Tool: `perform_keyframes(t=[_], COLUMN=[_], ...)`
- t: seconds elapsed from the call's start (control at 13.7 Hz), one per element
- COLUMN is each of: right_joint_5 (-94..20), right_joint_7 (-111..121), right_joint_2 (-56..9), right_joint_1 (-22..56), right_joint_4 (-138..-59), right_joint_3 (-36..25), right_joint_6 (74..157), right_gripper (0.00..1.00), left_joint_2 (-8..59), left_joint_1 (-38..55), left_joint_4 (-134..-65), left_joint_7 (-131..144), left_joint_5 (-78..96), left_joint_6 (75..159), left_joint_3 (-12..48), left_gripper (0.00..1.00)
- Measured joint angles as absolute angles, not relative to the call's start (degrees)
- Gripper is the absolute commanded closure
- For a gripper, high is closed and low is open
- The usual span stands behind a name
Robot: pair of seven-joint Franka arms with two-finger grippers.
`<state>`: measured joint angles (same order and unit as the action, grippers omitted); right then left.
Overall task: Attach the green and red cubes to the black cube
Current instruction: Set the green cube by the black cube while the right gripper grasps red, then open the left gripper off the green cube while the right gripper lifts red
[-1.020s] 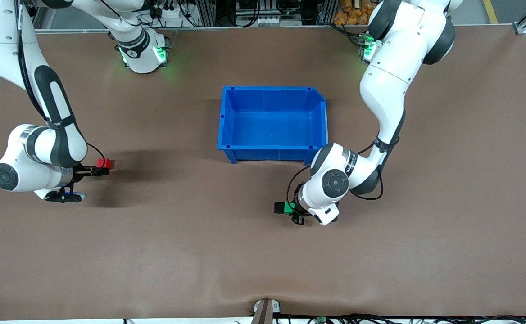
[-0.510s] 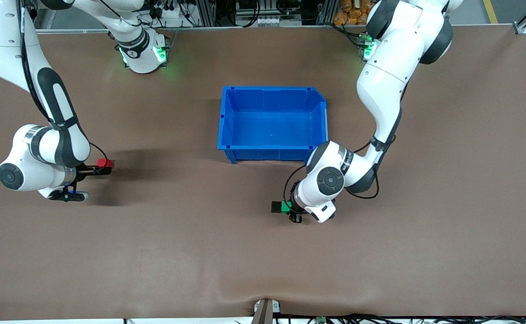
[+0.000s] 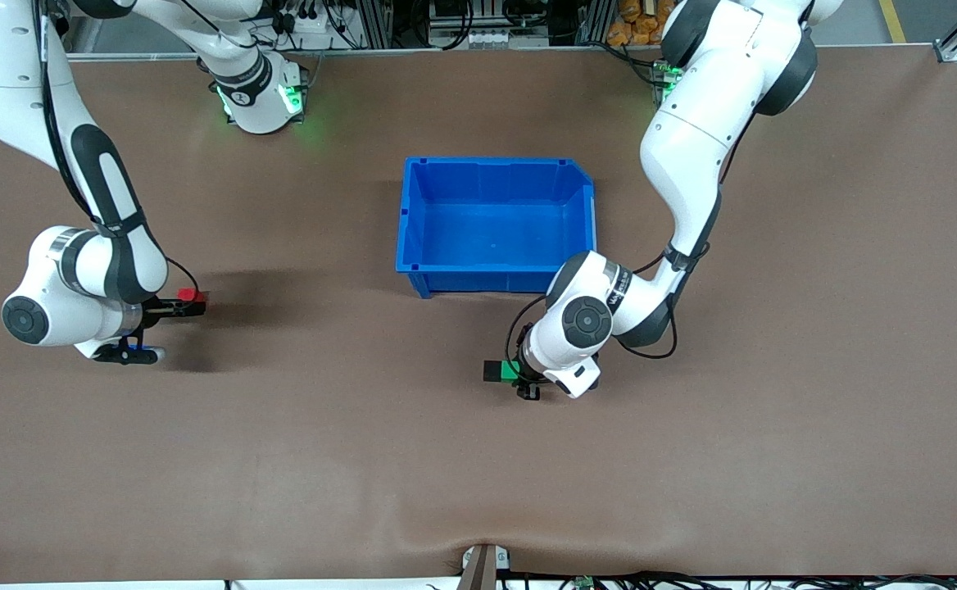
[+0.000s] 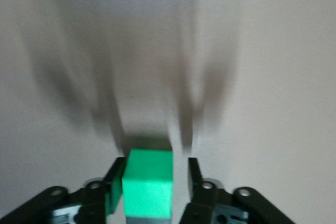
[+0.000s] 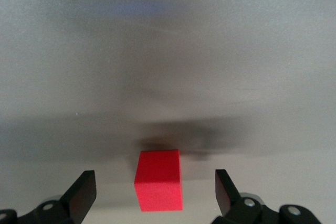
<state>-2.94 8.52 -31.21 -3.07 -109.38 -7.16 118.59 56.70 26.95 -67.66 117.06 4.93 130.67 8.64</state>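
Observation:
The robot's right gripper will next attach the red cube (image 3: 189, 294) to the black cube (image 3: 492, 371), so it will grab the red cube by two opposite sides.
The green cube (image 3: 510, 370) stands loose between the open fingers of my left gripper (image 3: 519, 378), with the black cube (image 3: 492, 371) stuck to its side toward the right arm's end. In the left wrist view the green cube (image 4: 148, 182) is between the left gripper's fingers (image 4: 156, 165), and a sliver of the black cube shows at the bottom edge. The red cube (image 3: 189, 294) lies on the table at the right arm's end. My right gripper (image 3: 192, 304) is open and low, with one finger on each side of it. In the right wrist view the red cube (image 5: 158, 179) sits apart from both fingers of the right gripper (image 5: 155, 184).
A blue bin (image 3: 495, 161) stands at the middle of the table, farther from the front camera than the left gripper. Bare brown table lies between the two grippers and nearer to the front camera.
My left gripper has moved toward the right arm's end, pushing the green and black cubes along. My right arm has shifted slightly. The red cube has stayed in place.

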Motion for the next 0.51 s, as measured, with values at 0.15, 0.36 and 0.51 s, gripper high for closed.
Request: perform_keyframes(t=[0.15,0.36,0.51], right_joint_5=[-2.9,-2.9,-2.9], right_joint_7=[9.6,10.6,10.7], right_joint_2=[-31.5,-31.9,-32.0], right_joint_1=[-3.1,-3.2,-3.3], right_joint_4=[-109.7,-110.3,-110.5], right_joint_3=[-7.2,-7.3,-7.3], right_joint_6=[119.8,121.0,121.0], right_gripper=[0.08,0.13,0.18], left_joint_2=[54.5,48.4,43.5], left_joint_1=[26.5,24.3,21.6], left_joint_4=[-66.7,-65.9,-65.8], left_joint_7=[116.2,111.0,104.6], left_joint_5=[4.9,4.9,4.9], left_joint_6=[127.4,119.7,114.2], left_joint_3=[8.5,8.1,8.0], left_gripper=[0.00,0.00,0.00])
